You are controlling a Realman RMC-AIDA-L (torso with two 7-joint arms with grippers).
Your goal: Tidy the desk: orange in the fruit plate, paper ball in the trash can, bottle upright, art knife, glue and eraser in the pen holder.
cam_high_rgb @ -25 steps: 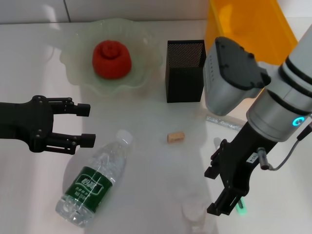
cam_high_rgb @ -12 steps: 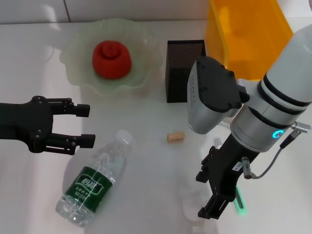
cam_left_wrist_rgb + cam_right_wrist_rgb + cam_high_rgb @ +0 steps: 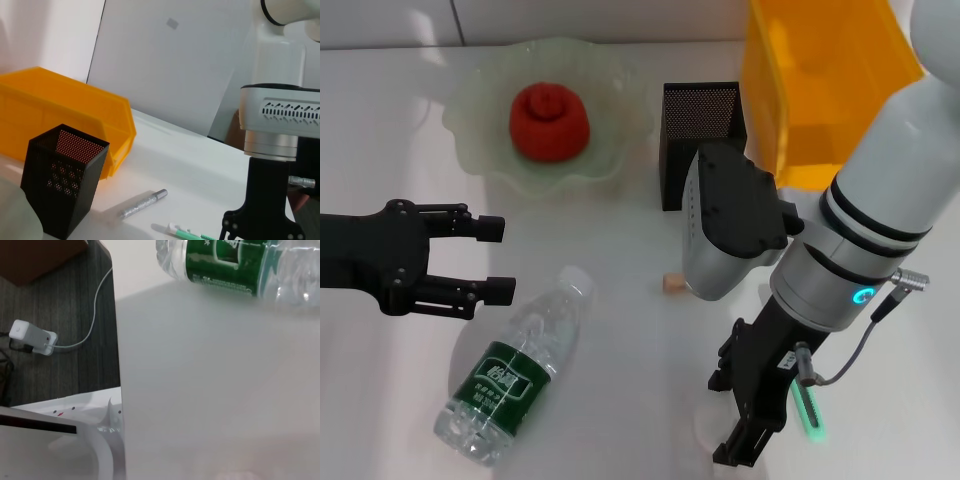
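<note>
I need to close my right gripper on the white paper ball point(image 3: 712, 422), because its fingers are around the ball in the head view.
A clear bottle point(image 3: 515, 368) with a green label lies on its side at the front left; it also shows in the right wrist view point(image 3: 235, 262). My left gripper point(image 3: 495, 258) is open and empty, just left of the bottle's cap. A red-orange fruit point(image 3: 550, 122) sits in the pale green plate point(image 3: 470, 135). The black mesh pen holder point(image 3: 700, 135) stands behind centre. My right gripper point(image 3: 732, 415) hangs open over the front of the table, beside a green art knife point(image 3: 808, 405). The tan eraser point(image 3: 670, 284) peeks out behind the right arm. A white paper ball is in view by my right gripper's fingers.
A yellow bin point(image 3: 820, 80) stands at the back right, next to the pen holder point(image 3: 65, 185). A silver stick point(image 3: 144, 203) and the art knife point(image 3: 186, 233) lie in front of them. The table's edge, the floor and a cable point(image 3: 90, 320) show in the right wrist view.
My right arm has swung left and toward the front edge, now covering the silver stick and part of the eraser. The left arm and the bottle have not moved.
</note>
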